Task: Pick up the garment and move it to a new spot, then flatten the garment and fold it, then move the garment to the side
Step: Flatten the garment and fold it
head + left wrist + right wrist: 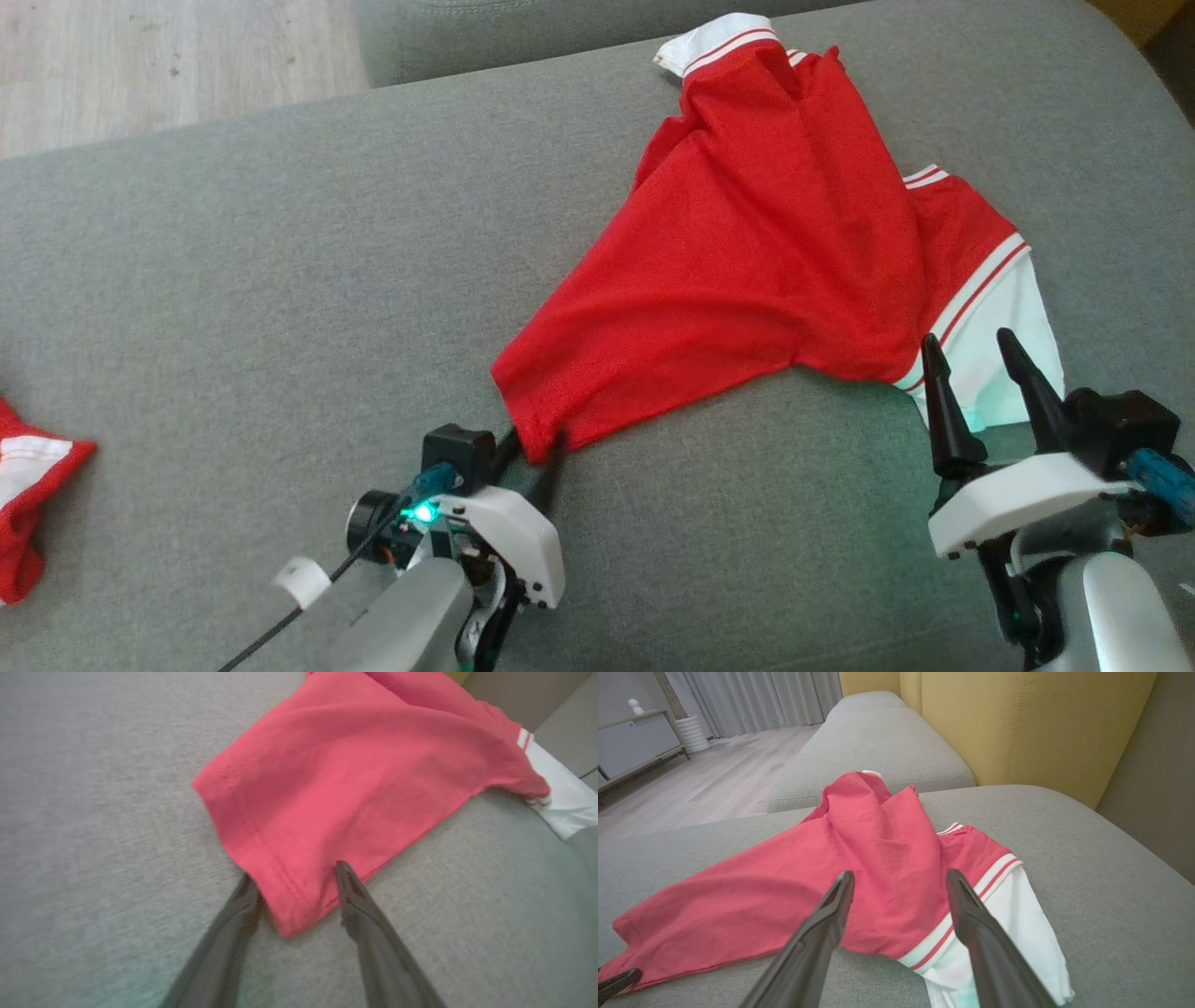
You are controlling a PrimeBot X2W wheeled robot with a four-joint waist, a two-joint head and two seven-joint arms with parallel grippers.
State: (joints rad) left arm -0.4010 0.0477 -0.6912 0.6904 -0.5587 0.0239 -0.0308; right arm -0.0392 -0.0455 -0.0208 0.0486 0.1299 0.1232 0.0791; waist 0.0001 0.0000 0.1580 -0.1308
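Note:
The garment has a corner that sticks up in a small fold, so my left gripper should next pinch the garment by its pointed hem corner (542, 439). Meanwhile, the garment's wide red body (728, 263) lies slack.
A red garment (766, 261) with white striped trim lies crumpled on the grey sofa cushion (233, 280), and its white part reaches toward the lower right. My left gripper (535, 446) is at the garment's near-left hem corner. In the left wrist view, that corner of the garment (336, 779) lies between the spread fingers of the left gripper (294, 872), which is open. My right gripper (968, 338) is open beside the white part. In the right wrist view, the right gripper (900, 873) points over the garment (831, 872) and holds nothing.
Another red and white cloth (28, 495) lies at the cushion's left edge. A second grey cushion (878, 732) and wooden floor (140, 65) are beyond the far edge. A yellow backrest (1017, 728) rises on the right.

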